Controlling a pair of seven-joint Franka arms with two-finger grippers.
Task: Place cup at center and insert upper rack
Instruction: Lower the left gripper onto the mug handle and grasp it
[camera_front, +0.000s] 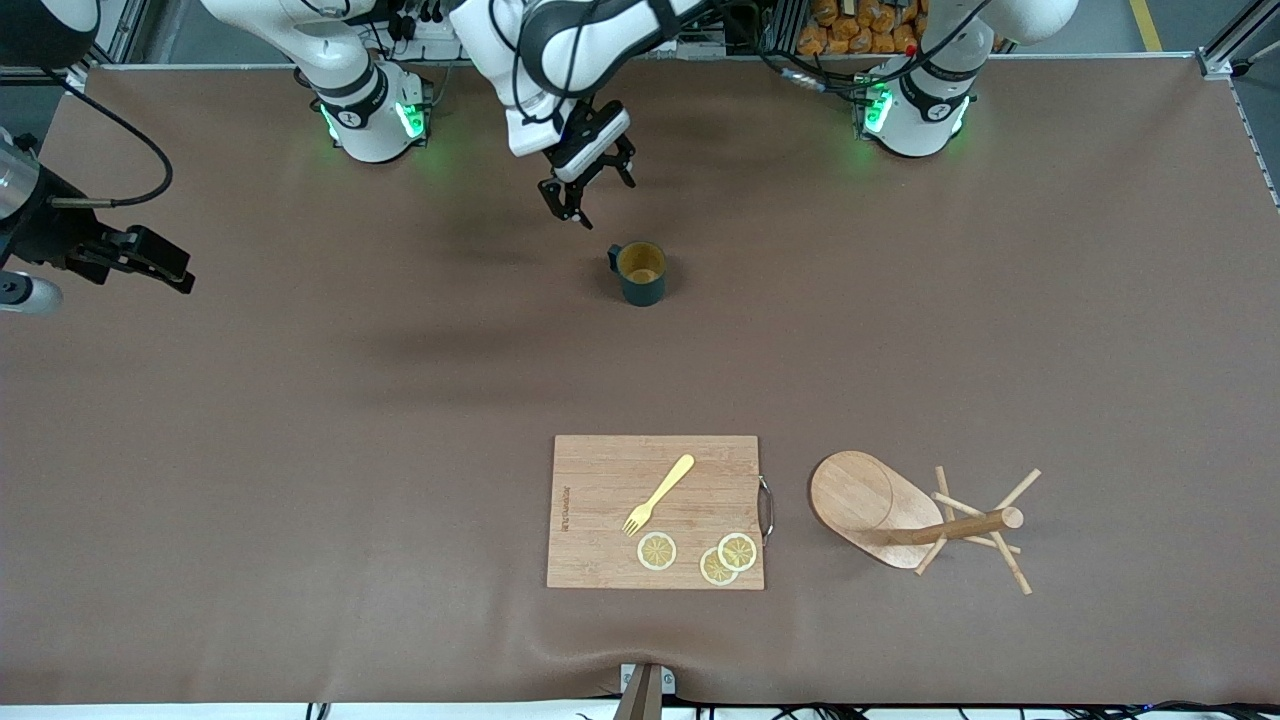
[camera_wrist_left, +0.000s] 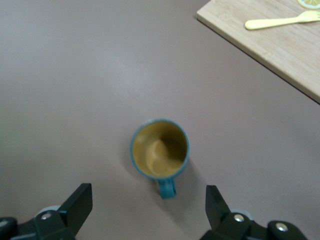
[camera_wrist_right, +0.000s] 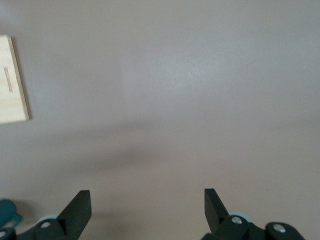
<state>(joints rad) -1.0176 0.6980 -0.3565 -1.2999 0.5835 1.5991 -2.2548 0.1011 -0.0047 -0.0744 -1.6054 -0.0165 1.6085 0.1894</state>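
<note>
The dark teal cup needs to come onto the upper rack, so next my left gripper should grab the cup by its handle (camera_front: 614, 257) (camera_wrist_left: 167, 189).
The cup (camera_front: 640, 272), dark teal with a mustard-yellow inside, stands upright on the brown table near its middle, toward the robots' bases. My left gripper (camera_front: 595, 195) is open and empty in the air beside the cup, on the bases' side. In the left wrist view the cup (camera_wrist_left: 160, 149) shows its handle pointing at the gap of the left gripper (camera_wrist_left: 149, 205). The upper rack (camera_front: 870, 500), a light wooden mug tree, stands upright on its base near the front camera, toward the left arm's end. My right gripper (camera_front: 185, 280) is open and empty at the right arm's end (camera_wrist_right: 147, 207).
A wooden cutting board (camera_front: 600, 500) lies beside the rack, nearer to the front camera than the cup. A yellow fork (camera_front: 658, 495) and three lemon slices (camera_front: 657, 551) lie on it. The board also shows in the left wrist view (camera_wrist_left: 280, 45) and right wrist view (camera_wrist_right: 10, 85).
</note>
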